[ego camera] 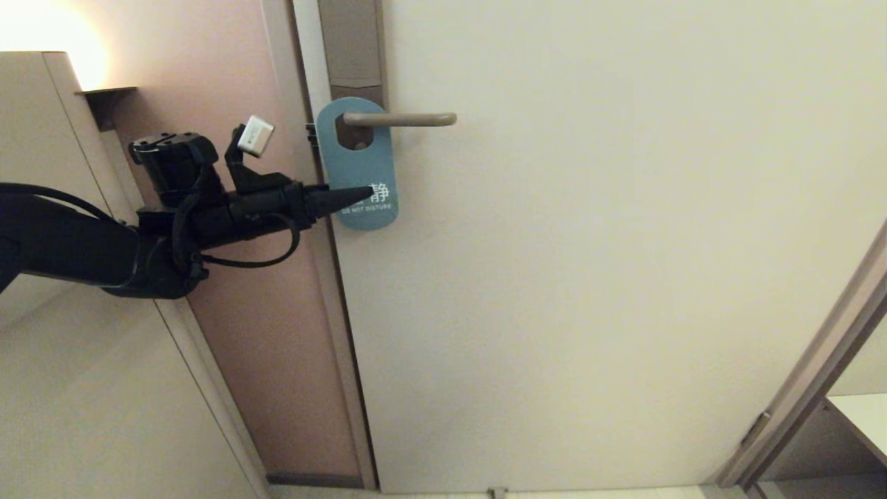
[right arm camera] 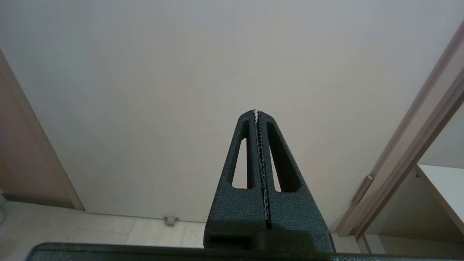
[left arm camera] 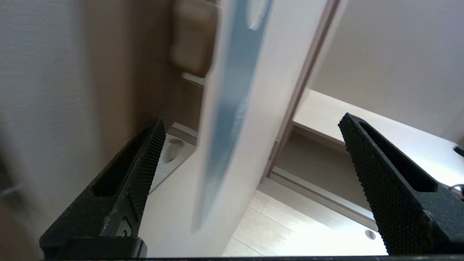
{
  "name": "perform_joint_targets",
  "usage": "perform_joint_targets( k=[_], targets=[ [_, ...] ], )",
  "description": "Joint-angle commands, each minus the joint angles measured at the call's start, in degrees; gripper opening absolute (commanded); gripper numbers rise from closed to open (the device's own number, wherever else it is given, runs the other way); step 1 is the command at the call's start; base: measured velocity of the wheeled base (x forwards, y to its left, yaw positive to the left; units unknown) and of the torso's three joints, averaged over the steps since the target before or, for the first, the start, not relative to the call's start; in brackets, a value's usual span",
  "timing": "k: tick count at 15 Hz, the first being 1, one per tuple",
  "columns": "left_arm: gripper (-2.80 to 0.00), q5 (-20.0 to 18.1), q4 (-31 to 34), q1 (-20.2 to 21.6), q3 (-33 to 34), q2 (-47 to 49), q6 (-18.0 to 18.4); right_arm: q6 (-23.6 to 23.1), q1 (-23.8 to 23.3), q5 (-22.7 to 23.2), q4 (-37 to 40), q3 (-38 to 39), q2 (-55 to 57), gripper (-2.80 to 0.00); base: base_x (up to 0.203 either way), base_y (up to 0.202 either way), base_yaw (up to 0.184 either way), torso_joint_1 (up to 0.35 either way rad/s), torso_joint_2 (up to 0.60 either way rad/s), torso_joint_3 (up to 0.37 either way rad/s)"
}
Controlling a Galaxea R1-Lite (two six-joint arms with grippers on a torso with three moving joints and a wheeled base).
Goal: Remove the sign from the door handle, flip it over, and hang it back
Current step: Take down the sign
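The left gripper's fingers stop at the sign's white lettering (ego camera: 380,194), short of the sign's far edge (ego camera: 396,190), so the left gripper needs to move farther across before it closes on the sign.
The sign (ego camera: 360,159) hangs by its oval hole on the door handle (ego camera: 409,119), blue side out with white "DO NOT DISTURB" near its lower end. My left gripper (ego camera: 367,192) reaches in from the left at the sign's lower part. In the left wrist view this gripper (left arm camera: 252,119) is open wide, and the sign (left arm camera: 232,90) stands edge-on between the two fingers, closer to one finger (left arm camera: 150,159), touching neither. My right gripper (right arm camera: 256,111) is shut with nothing in it, low in front of the door, out of the head view.
The handle sits on a tall brownish plate (ego camera: 353,48) at the left edge of the pale door (ego camera: 589,277). A pinkish wall panel (ego camera: 242,312) lies behind my left arm. A second door frame (ego camera: 818,367) slants at lower right. A small stop (ego camera: 496,493) sits under the door.
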Motion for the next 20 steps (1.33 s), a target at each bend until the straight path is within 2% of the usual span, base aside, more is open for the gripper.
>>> perform_joint_targets(
  k=[1,14,20],
  targets=[
    [0.00,-0.24,-0.30,-0.40,-0.16,0.51,-0.13,-0.03,0.02,0.02,0.00,0.00,0.09,-2.80,0.000,0.000,0.000,0.000,0.00,0.000],
    [0.00,-0.33,-0.47,-1.63,-0.54,1.95,-0.04,-0.03,-0.02,0.02,0.00,0.00,0.09,-2.80,0.000,0.000,0.000,0.000,0.00,0.000],
    [0.00,-0.33,-0.38,-1.87,-4.52,3.73,-0.13,-0.03,0.06,0.02,0.00,0.00,0.09,-2.80,0.000,0.000,0.000,0.000,0.00,0.000]
  ],
)
